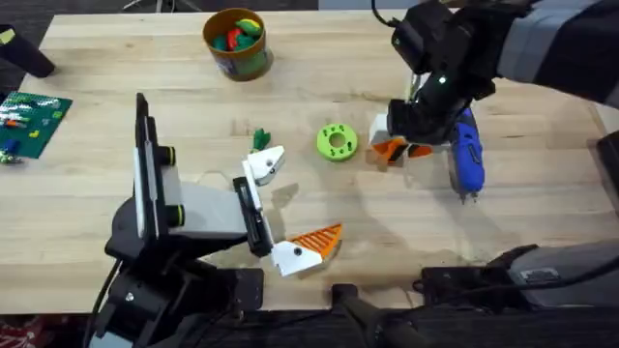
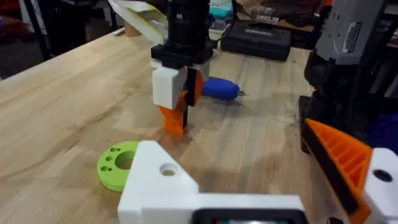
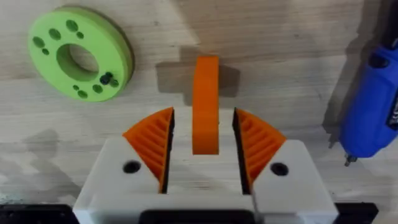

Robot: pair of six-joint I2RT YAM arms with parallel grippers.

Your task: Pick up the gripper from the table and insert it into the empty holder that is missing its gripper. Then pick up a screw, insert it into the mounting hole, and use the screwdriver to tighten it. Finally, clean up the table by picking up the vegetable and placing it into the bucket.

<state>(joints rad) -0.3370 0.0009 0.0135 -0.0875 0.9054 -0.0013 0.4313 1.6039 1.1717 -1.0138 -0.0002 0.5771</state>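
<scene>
My right gripper should next grab the loose orange gripper by its tapered end. Its mounting end then stays free to go into the empty white holder.
The loose orange finger pad rests on the table between the orange ribbed pads of my right gripper, which is open with a gap on each side. Overhead, the right gripper is low over the table beside the blue screwdriver. My left gripper is open wide; one finger is a bare white holder with its mounting hole, the other carries an orange pad. A small green vegetable lies near the holder. The bucket stands at the back.
A lime-green disc with holes lies left of the right gripper, a small dark screw sitting in it. A green board lies at the left edge. The bucket holds coloured toys.
</scene>
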